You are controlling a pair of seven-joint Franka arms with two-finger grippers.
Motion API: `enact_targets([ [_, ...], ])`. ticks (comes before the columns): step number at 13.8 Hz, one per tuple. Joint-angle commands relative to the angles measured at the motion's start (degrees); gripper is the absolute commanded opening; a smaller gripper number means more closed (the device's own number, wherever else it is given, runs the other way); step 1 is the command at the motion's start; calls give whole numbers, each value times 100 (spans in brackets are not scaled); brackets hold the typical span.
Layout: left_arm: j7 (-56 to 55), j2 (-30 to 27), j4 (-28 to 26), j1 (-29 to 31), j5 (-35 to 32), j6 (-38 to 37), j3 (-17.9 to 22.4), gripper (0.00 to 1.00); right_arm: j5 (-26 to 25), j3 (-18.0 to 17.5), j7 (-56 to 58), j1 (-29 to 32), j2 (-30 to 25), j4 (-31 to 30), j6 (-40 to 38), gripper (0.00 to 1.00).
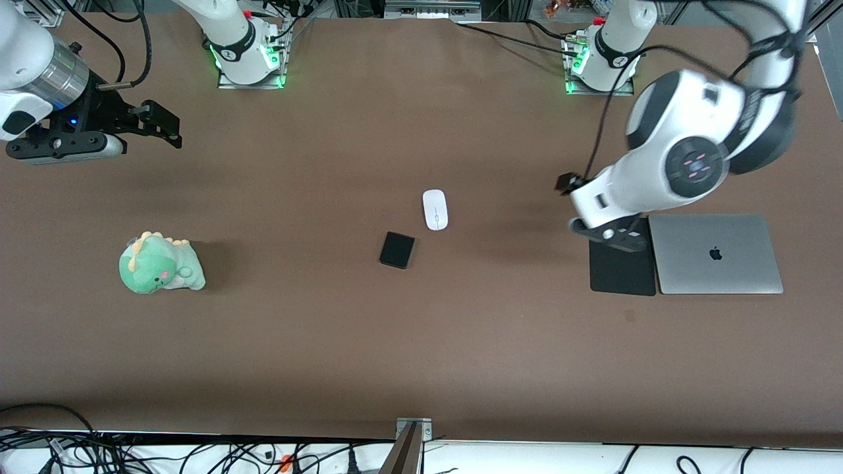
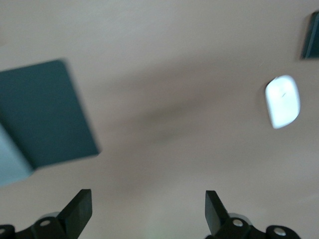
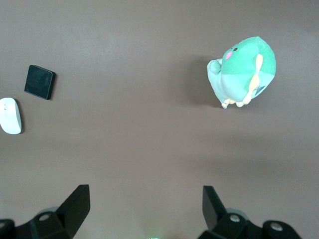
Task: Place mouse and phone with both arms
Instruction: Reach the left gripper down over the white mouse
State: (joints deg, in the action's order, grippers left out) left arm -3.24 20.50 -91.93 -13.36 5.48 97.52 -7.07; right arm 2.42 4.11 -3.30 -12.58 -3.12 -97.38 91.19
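Note:
The white mouse point(image 1: 435, 209) should go on the black mouse pad point(image 1: 622, 269), so my left gripper should grab it by its long sides next.
The white mouse point(image 1: 435, 209) lies near the table's middle. The black phone point(image 1: 397, 250) lies just beside it, nearer the front camera. My left gripper point(image 1: 609, 236) hangs over the edge of the black mouse pad point(image 1: 622, 273), toward the left arm's end. Its wrist view shows it open and empty point(image 2: 148, 211), with the mouse point(image 2: 283, 101), the phone's edge point(image 2: 311, 35) and the pad point(image 2: 47, 114). My right gripper point(image 1: 161, 125) is up over bare table at the right arm's end. It is open and empty point(image 3: 147, 206), and its wrist view shows the phone point(image 3: 40, 82) and mouse point(image 3: 10, 115).
A closed silver laptop point(image 1: 714, 253) lies beside the mouse pad. A green dinosaur plush point(image 1: 160, 263) sits toward the right arm's end and also shows in the right wrist view point(image 3: 244, 72). Cables run along the table's front edge.

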Motion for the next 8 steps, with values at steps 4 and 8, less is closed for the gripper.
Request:
enact_targets([
  [4,-1623,716,114,-1184,199,1636,48,100,30,-51,84,72,127,61,-75,100],
  [8,-2680,1393,-421,-2020,102,3514,66,100,275,-60,49,72,478,61,109,100],
])
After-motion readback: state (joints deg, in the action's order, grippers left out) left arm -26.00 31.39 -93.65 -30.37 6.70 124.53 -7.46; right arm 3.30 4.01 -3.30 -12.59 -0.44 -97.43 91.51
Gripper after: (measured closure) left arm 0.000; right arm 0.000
